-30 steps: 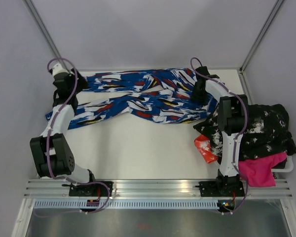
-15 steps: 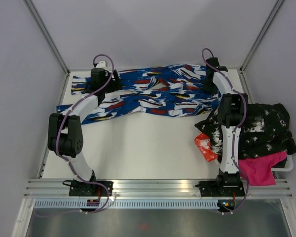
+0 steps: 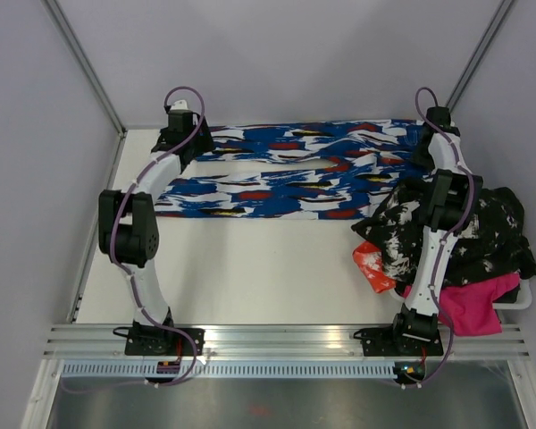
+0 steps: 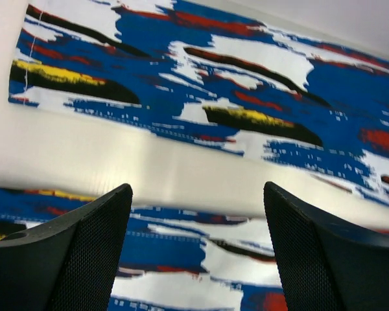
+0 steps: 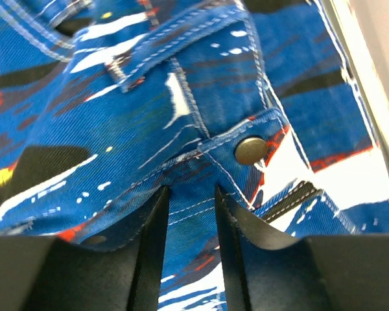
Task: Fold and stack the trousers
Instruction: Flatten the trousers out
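Observation:
The back trouser leg needs to be pulled straight for folding, so my left gripper should next pick it up at its hem end [image 3: 204, 155] [image 4: 32, 79], beside the yellow-black splash.
The trousers [image 3: 295, 170], royal blue with white, red, black and yellow splashes, lie stretched along the back of the table, waist at the right and both legs running left. My left gripper [image 3: 182, 141] hovers open over the leg ends at the back left. In the left wrist view the left gripper [image 4: 198, 188] is wide open, with the trousers [image 4: 246, 65] and a strip of bare table beneath it. My right gripper [image 3: 427, 150] is at the waist in the back right corner. In the right wrist view the right gripper [image 5: 190, 189] is shut on the waistband [image 5: 181, 129], beside a metal button [image 5: 251, 149].
A pile of other clothes lies at the right edge: a black and white garment [image 3: 469, 232], a pink one [image 3: 469, 313] and an orange-red one [image 3: 371, 268], on a white tray [image 3: 521, 304]. Frame posts rise at both back corners.
My right gripper has dragged the waist rightwards into the back right corner, pulling the legs out straight. My left arm has swung from the table's left edge to over the leg ends.

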